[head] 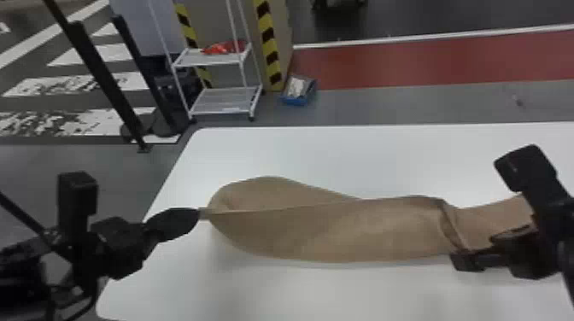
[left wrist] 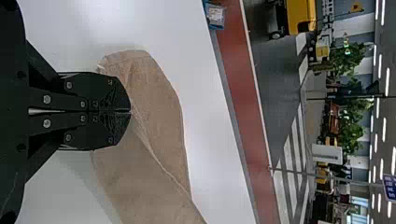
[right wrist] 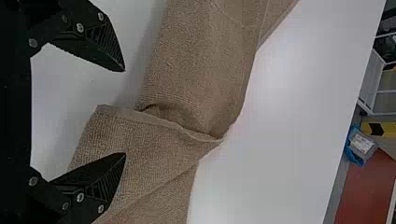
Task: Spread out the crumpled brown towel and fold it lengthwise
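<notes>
The towel's right end lies slack except for its rolled fold (head: 452, 230), which stands up. My right gripper should pinch the towel (head: 341, 230) by that fold next.
The brown towel (head: 341, 230) lies stretched across the white table, with a long crease along it and a folded-over part near its right end. My left gripper (head: 198, 214) is at the towel's left end, pinching it. In the left wrist view the left gripper (left wrist: 130, 111) is shut on the towel (left wrist: 154, 116). My right gripper (head: 463, 260) is at the near edge of the towel's right part. Its fingers are wide apart in the right wrist view, where the right gripper (right wrist: 125, 112) stands open beside the folded part of the towel (right wrist: 140, 135).
The white table (head: 341, 158) has its left edge under my left arm. Beyond it stand a white wire shelf cart (head: 226, 102) and a blue box (head: 297, 90) on the floor.
</notes>
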Action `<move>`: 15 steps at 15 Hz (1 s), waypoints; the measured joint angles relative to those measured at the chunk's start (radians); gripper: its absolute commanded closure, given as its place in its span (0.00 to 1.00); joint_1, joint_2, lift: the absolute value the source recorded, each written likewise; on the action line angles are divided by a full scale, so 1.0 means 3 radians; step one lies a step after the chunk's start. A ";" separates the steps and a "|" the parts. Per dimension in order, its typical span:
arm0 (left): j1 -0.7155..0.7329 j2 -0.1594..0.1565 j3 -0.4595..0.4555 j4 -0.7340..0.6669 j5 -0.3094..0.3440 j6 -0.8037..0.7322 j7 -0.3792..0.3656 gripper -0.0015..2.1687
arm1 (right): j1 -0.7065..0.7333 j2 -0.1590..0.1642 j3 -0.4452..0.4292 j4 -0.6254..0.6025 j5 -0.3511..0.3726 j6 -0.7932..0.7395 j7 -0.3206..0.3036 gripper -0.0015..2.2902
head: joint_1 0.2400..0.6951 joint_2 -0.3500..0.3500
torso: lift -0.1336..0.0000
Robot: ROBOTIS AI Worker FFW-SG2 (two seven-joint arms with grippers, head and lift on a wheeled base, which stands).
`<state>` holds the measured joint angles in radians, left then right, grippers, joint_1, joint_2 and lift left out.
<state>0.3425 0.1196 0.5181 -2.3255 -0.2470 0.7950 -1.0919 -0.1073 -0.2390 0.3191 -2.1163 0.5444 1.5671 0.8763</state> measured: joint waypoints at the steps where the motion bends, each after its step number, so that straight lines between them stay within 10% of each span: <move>1: -0.0001 0.0000 -0.0002 0.0003 0.0000 -0.0003 -0.0001 0.62 | 0.0003 -0.0001 0.0016 0.0014 0.0034 0.0000 0.0000 0.13 | 1.00 0.82 | 0.10; 15: 0.0004 0.0000 0.0007 0.0035 0.0005 -0.0014 -0.0002 0.62 | -0.0002 -0.0001 0.0080 0.0155 0.0290 0.0000 0.0088 0.38 | 1.00 0.80 | 0.10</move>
<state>0.3436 0.1196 0.5202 -2.3149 -0.2454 0.7908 -1.0925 -0.1078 -0.2393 0.3432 -2.0700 0.6314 1.5670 0.9027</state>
